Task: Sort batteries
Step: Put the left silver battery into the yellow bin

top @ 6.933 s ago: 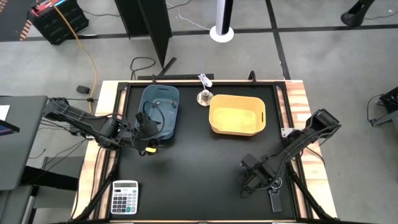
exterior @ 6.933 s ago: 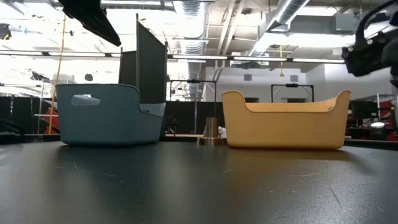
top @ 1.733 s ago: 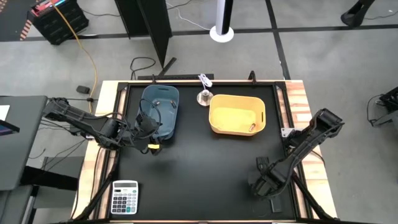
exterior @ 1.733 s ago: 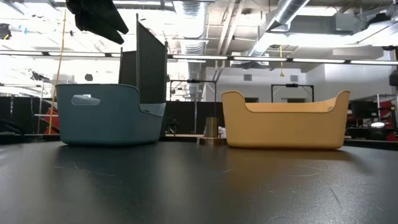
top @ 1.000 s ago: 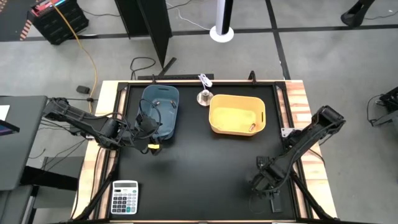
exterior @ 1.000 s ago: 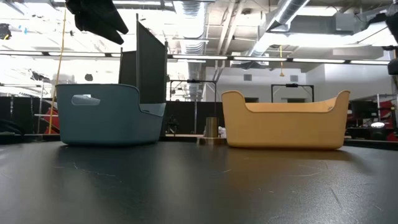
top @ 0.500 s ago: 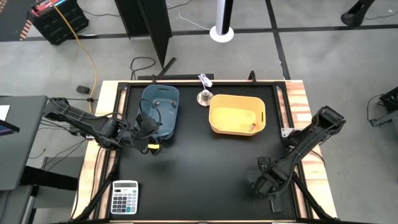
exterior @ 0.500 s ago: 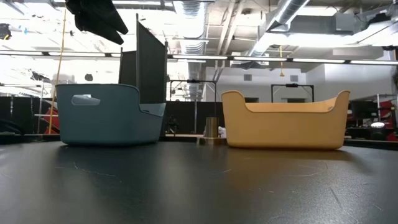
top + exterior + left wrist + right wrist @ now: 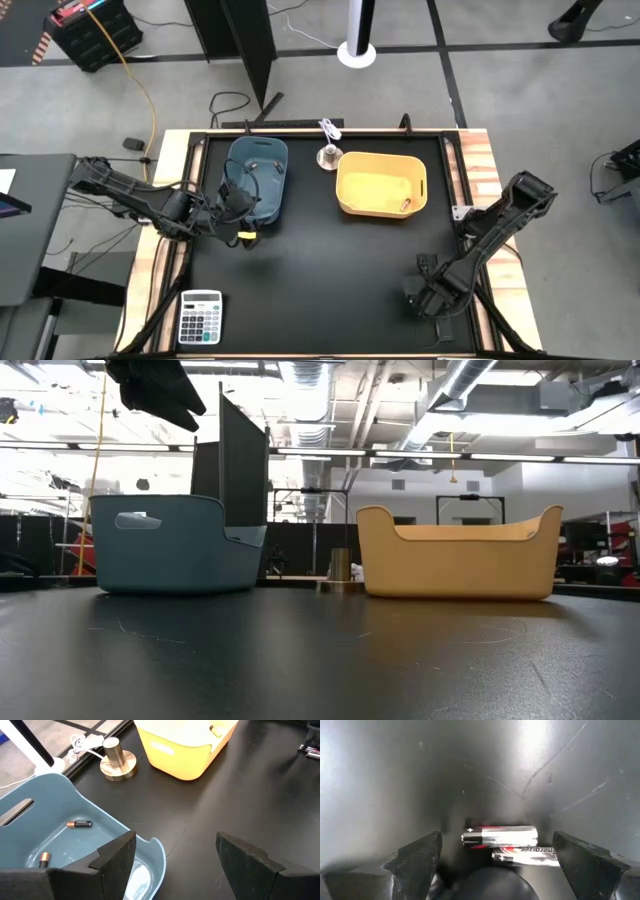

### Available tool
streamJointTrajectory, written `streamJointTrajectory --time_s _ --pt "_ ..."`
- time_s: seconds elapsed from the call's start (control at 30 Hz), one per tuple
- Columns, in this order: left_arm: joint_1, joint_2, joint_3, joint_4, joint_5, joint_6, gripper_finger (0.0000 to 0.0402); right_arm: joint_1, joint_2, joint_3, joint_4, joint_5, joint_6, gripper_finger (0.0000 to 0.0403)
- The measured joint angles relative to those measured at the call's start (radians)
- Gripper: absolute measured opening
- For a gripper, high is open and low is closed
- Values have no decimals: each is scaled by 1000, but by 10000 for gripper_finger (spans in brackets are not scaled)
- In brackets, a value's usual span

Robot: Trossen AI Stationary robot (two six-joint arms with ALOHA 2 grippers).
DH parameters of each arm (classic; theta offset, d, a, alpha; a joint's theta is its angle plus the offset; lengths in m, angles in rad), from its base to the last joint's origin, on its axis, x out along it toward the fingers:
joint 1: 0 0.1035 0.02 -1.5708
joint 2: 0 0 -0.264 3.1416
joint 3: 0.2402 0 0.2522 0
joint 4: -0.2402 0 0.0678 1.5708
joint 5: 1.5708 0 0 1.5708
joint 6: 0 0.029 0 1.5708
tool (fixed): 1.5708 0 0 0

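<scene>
My right gripper grabs the battery's capped ends next, to sort the silver battery into the yellow bin (image 9: 380,185).
Two silver batteries (image 9: 500,836) (image 9: 525,854) with red and black print lie side by side on the black table, near its front right. My right gripper (image 9: 500,865) (image 9: 425,295) is low over them, open, one finger on each side, touching neither. Two dark batteries with copper ends (image 9: 80,824) (image 9: 44,859) lie in the blue bin (image 9: 258,178). Another battery (image 9: 405,203) lies in the yellow bin (image 9: 380,185). My left gripper (image 9: 175,865) (image 9: 240,212) hovers open over the blue bin's near rim.
A grey-white calculator (image 9: 200,318) lies at the table's near left corner. A metal weight (image 9: 328,155) with a white cord stands between the bins at the far edge. A rounded black gadget (image 9: 495,885) sits right beside the silver batteries.
My right gripper has barely shifted, and the black gadget that showed beneath it a second ago still partly shows. The left arm and both bins have kept still.
</scene>
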State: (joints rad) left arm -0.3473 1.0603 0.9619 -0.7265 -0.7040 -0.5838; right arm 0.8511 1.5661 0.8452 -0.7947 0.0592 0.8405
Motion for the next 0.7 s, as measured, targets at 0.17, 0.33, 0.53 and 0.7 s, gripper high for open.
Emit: streamJointTrajectory --time_s 0.17,0.33,0.53,0.7 --pt "0 0 0 0 0 -3 272 0 0 0 11 17 -25 400" --pt "0 0 0 0 0 -4 272 0 26 0 24 18 -37 400" --pt "0 0 0 0 0 -4 272 3 49 3 40 18 -41 400" --pt "0 0 0 -1 0 -4 272 7 54 4 40 18 -45 399"
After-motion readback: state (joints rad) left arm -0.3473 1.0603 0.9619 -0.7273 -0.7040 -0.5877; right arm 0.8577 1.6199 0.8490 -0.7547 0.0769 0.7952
